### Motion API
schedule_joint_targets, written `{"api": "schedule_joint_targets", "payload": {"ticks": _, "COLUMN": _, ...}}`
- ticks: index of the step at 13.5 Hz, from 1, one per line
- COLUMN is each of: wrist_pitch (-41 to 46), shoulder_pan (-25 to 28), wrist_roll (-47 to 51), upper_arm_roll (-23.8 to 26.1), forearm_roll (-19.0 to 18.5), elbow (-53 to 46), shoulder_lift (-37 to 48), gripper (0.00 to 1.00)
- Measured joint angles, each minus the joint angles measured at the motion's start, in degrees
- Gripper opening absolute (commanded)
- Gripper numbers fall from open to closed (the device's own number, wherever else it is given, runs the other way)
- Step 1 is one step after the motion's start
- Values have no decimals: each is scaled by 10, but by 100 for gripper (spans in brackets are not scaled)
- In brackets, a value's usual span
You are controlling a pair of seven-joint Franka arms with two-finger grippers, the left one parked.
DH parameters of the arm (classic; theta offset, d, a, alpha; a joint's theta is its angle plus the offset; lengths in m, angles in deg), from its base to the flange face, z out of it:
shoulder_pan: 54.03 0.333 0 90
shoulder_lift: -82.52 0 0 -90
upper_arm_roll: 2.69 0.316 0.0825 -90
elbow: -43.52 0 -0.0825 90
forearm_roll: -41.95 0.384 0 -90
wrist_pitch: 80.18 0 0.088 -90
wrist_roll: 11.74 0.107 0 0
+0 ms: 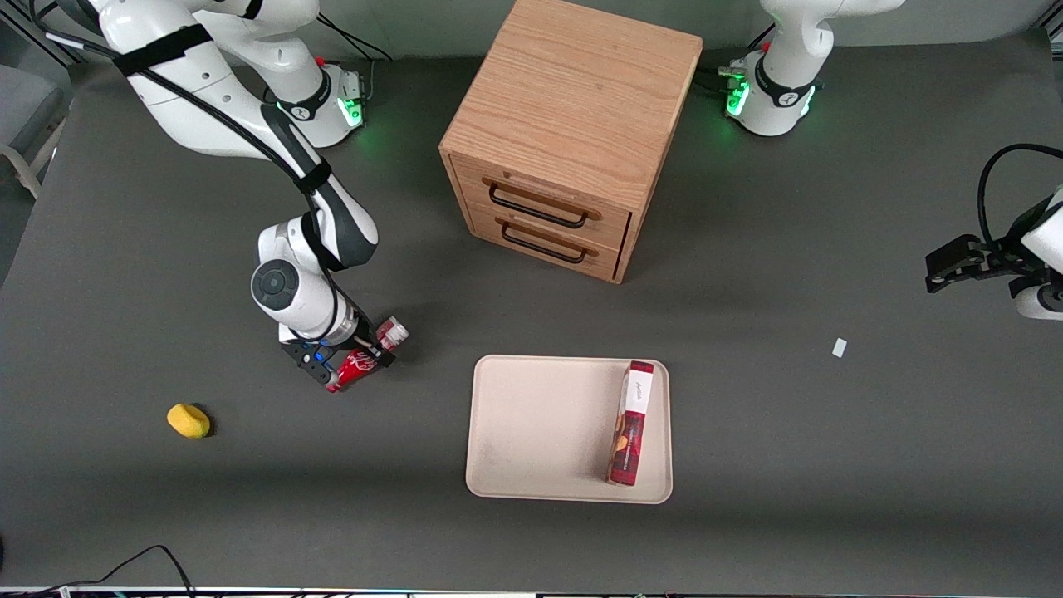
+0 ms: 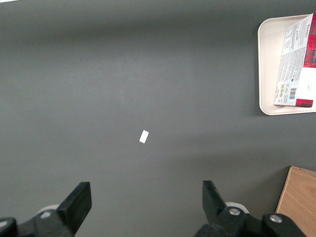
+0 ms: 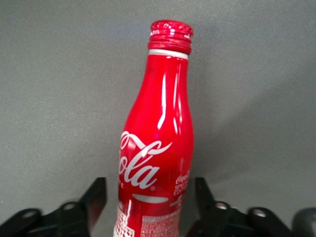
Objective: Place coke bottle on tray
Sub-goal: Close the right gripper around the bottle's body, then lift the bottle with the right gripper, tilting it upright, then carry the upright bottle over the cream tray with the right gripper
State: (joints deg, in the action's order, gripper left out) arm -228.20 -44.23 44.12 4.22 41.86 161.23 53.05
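Note:
The right gripper next grips the coke bottle around its lower body, below the white script (image 1: 350,370). Then the bottle goes on the tray (image 1: 540,432).
The coke bottle (image 1: 347,370) (image 3: 158,128), red with white script and a red cap, lies on its side on the dark table, toward the working arm's end from the tray. My right gripper (image 1: 362,358) (image 3: 150,197) is down over the bottle's lower body. It is open, with a black finger on either side and a narrow gap showing between each finger and the bottle. The beige tray (image 1: 540,432) (image 2: 266,59) lies flat, nearer to the front camera than the cabinet.
A long red-and-white box (image 1: 633,423) lies on the tray along its edge toward the parked arm. A wooden two-drawer cabinet (image 1: 565,141) stands mid-table. A yellow lump (image 1: 188,420) lies near the bottle. A small white slip (image 1: 840,347) lies toward the parked arm's end.

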Motion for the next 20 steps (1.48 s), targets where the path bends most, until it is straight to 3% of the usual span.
{"api": "schedule_joint_targets", "payload": {"ticks": 5, "wrist_pitch": 13, "shoulder_pan": 0, "wrist_roll": -1, "upper_arm_roll": -1, "forearm_roll": -4, "elbow": -20, "shoulder_lift": 1, "gripper": 0}}
{"api": "schedule_joint_targets", "payload": {"ticks": 9, "wrist_pitch": 201, "shoulder_pan": 2, "wrist_roll": -12, "upper_arm_roll": 3, "forearm_roll": -25, "elbow": -177, "shoulder_lift": 10, "gripper": 0}}
{"api": "schedule_joint_targets", "payload": {"ticks": 14, "wrist_pitch": 399, "shoulder_pan": 15, "wrist_roll": -142, "upper_arm_roll": 21, "forearm_roll": -50, "elbow": -390, "shoulder_lift": 16, "gripper": 0}}
{"api": "schedule_joint_targets", "payload": {"ticks": 17, "wrist_pitch": 424, "shoulder_pan": 44, "wrist_roll": -217, "upper_arm_roll": 30, "forearm_roll": -63, "elbow": -455, "shoulder_lift": 6, "gripper": 0}}
{"api": "schedule_joint_targets", "payload": {"ticks": 20, "wrist_pitch": 407, "shoulder_pan": 56, "wrist_roll": -258, "upper_arm_roll": 76, "forearm_roll": -65, "elbow": -514, "shoulder_lift": -59, "gripper": 1}}
